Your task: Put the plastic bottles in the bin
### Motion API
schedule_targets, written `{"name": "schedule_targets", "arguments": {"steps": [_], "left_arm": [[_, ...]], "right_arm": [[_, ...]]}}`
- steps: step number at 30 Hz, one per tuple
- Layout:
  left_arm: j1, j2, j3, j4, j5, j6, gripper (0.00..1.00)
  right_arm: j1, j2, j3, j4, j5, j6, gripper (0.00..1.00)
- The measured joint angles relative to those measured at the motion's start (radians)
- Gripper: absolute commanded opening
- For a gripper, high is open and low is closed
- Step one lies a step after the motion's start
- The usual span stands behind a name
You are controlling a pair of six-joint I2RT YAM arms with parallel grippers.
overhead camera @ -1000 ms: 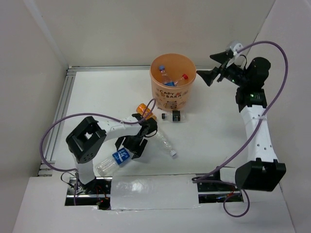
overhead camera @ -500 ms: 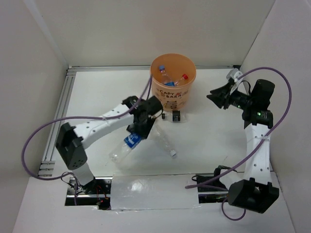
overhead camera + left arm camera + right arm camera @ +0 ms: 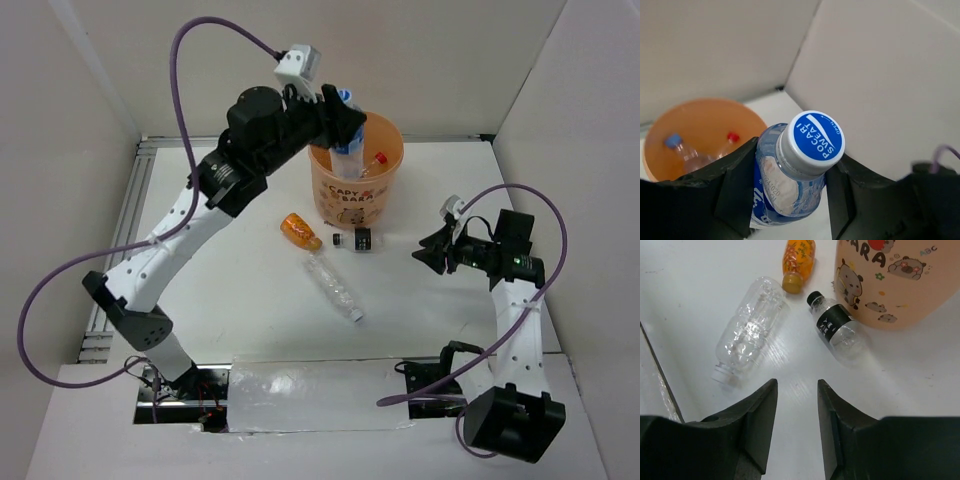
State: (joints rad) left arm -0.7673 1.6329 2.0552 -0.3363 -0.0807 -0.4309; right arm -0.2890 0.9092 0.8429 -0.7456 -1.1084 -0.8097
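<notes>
I will next take hold of the clear unlabelled bottle with my right gripper by the middle of its body (image 3: pixel 332 285), so the bottle's end with the cap stays free to enter the bin (image 3: pixel 355 195).
My left gripper (image 3: pixel 345 125) is shut on a clear bottle with a blue label (image 3: pixel 350 148) and holds it above the orange bin (image 3: pixel 355 195). In the left wrist view the bottle (image 3: pixel 790 185) sits cap-up between my fingers, over the bin (image 3: pixel 705 117). Two bottles lie inside the bin, one blue-capped (image 3: pixel 674 141) and one red-capped (image 3: pixel 732 136). On the table lie an orange bottle (image 3: pixel 297 229) (image 3: pixel 799 257), a small dark-labelled bottle (image 3: pixel 358 240) (image 3: pixel 836 325) and a clear unlabelled bottle (image 3: pixel 334 288) (image 3: pixel 751 325). My right gripper (image 3: pixel 428 255) (image 3: pixel 796 385) hovers right of them, jaws narrowly open and empty.
An aluminium rail (image 3: pixel 125 230) runs along the table's left side. White walls close in the left, back and right. A shiny strip (image 3: pixel 310 395) lies between the arm bases at the front edge. Purple cables loop off both arms.
My left arm has lifted the blue-labelled bottle off the table to above the bin. My right gripper has dropped forward toward the table and narrowed its jaws.
</notes>
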Motion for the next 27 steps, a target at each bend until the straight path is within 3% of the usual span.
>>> {"name": "schedule_targets", "arguments": {"steps": [2, 5, 6, 7, 9, 10, 11, 14, 17, 19, 20, 23, 27], "left_arm": [[0.040, 0.040, -0.027, 0.142, -0.004, -0.027, 0.25], [0.091, 0.134, -0.029, 0.288, -0.053, -0.060, 0.30], [0.102, 0.167, -0.020, 0.307, -0.064, -0.069, 0.31], [0.111, 0.211, 0.011, 0.305, -0.075, -0.073, 0.41], [0.128, 0.307, 0.082, 0.308, -0.079, -0.077, 0.66], [0.134, 0.351, 0.105, 0.309, -0.078, -0.079, 0.92], [0.140, 0.383, 0.112, 0.304, -0.078, -0.080, 1.00], [0.150, 0.441, 0.112, 0.261, -0.070, -0.098, 1.00], [0.151, 0.453, 0.112, 0.222, -0.056, -0.097, 1.00], [0.149, 0.435, 0.112, 0.215, -0.052, -0.093, 1.00], [0.146, 0.411, 0.099, 0.209, -0.053, -0.090, 1.00], [0.132, 0.241, -0.049, 0.182, -0.095, -0.066, 1.00], [0.100, -0.213, -0.481, 0.192, -0.183, -0.070, 1.00]], "right_arm": [[0.000, -0.020, -0.005, -0.011, 0.002, -0.015, 0.57], [0.009, -0.054, -0.024, -0.020, 0.003, -0.037, 0.86], [0.013, -0.059, -0.029, -0.023, 0.004, -0.041, 0.90], [0.017, -0.065, -0.036, -0.027, 0.005, -0.055, 0.99], [0.030, -0.071, -0.047, -0.028, 0.006, -0.068, 1.00], [0.039, -0.074, -0.051, -0.029, 0.006, -0.072, 1.00], [0.051, -0.075, -0.055, -0.030, 0.007, -0.073, 1.00], [0.111, -0.066, -0.058, -0.015, 0.025, -0.059, 1.00], [0.251, -0.018, -0.058, 0.039, 0.090, 0.018, 1.00], [0.365, 0.032, -0.058, 0.105, 0.153, 0.092, 0.91], [0.419, 0.059, -0.058, 0.143, 0.176, 0.138, 0.81], [0.532, 0.138, -0.058, 0.238, 0.275, 0.235, 0.77], [0.679, 0.227, -0.062, 0.339, 0.437, 0.345, 0.80]]}}
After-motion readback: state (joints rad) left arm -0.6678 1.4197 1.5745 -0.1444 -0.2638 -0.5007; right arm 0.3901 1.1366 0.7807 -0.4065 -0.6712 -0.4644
